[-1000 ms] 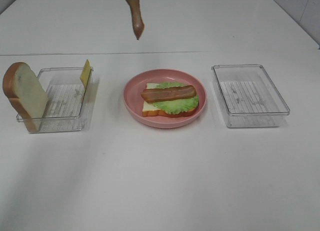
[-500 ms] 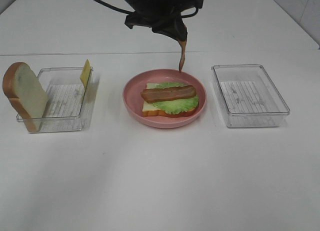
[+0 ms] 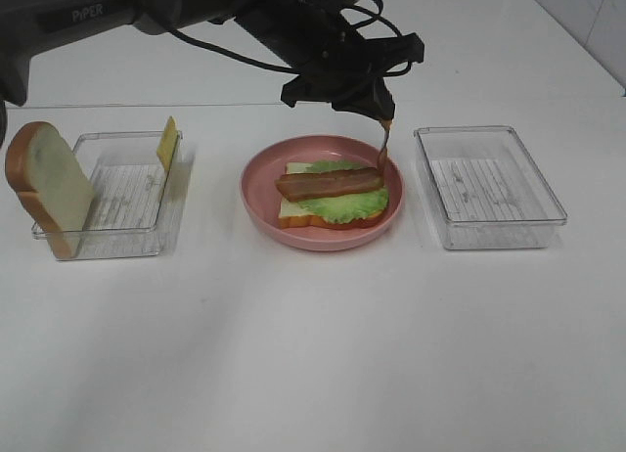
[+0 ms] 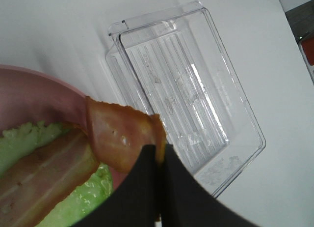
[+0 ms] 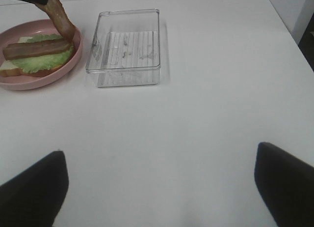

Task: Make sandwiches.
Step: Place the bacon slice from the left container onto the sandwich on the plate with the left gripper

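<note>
The second bacon strip (image 3: 383, 150) slants over the plate's pink rim, so it is too early to open my left gripper. This strip should first go about 7 cm across, over the lying bacon strip, and about 5 cm down to rest along it.
A half-built sandwich lies on the pink plate (image 3: 256, 193): a bread slice (image 3: 293, 215), green lettuce (image 3: 347, 203) and a bacon strip (image 3: 328, 184). My left gripper (image 3: 383, 119) reaches across above the plate's right side, shut on a second bacon strip (image 3: 382, 144) that hangs down, with its lower end at the right end of the lying strip. In the left wrist view the gripper (image 4: 159, 153) pinches this strip (image 4: 122, 138). Another bread slice (image 3: 49, 183) leans on the left tray. A yellow cheese slice (image 3: 167, 142) stands in that tray. My right gripper (image 5: 159, 187) is open over bare table.
A clear tray (image 3: 108, 245) stands left of the plate, holding the cheese and the leaning bread slice. An empty clear tray (image 3: 489, 129) stands right of the plate and also shows in the right wrist view (image 5: 125, 45). The left arm and its cable span the back of the table.
My left gripper has come down and to the right with the hanging bacon strip, from high at the back to just over the plate's right side. The plate, bread and cheese have not moved.
</note>
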You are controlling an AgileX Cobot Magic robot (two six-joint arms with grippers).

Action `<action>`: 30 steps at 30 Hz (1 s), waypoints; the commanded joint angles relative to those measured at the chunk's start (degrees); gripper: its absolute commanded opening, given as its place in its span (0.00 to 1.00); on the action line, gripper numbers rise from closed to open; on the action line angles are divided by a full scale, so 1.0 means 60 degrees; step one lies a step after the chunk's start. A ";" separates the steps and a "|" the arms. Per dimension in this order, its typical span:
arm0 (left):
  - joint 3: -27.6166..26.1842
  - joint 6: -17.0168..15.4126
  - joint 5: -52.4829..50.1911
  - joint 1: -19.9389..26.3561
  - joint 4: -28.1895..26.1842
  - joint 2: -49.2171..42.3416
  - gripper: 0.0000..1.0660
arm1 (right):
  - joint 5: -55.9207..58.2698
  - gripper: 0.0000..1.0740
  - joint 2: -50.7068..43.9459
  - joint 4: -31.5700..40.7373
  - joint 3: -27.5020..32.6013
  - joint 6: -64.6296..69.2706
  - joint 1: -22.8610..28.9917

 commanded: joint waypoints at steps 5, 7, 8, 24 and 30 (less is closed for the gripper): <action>-0.0038 0.0000 -0.0057 -0.0076 -0.0086 0.0086 0.00 | -0.0086 0.89 -0.0306 -0.0029 0.0019 -0.0057 -0.0019; -0.0038 0.0000 0.0067 -0.0076 0.0057 0.0086 0.00 | -0.0086 0.89 -0.0306 -0.0029 0.0019 -0.0057 -0.0019; -0.0038 0.0000 0.0153 -0.0057 0.0162 0.0086 0.00 | -0.0086 0.89 -0.0306 -0.0029 0.0019 -0.0057 -0.0019; -0.0038 -0.1833 0.1757 -0.0057 0.3371 0.0086 0.00 | -0.0086 0.89 -0.0306 -0.0029 0.0019 -0.0057 -0.0019; -0.0038 -0.1833 0.1900 -0.0057 0.3400 0.0086 0.00 | -0.0086 0.89 -0.0306 -0.0029 0.0019 -0.0057 -0.0019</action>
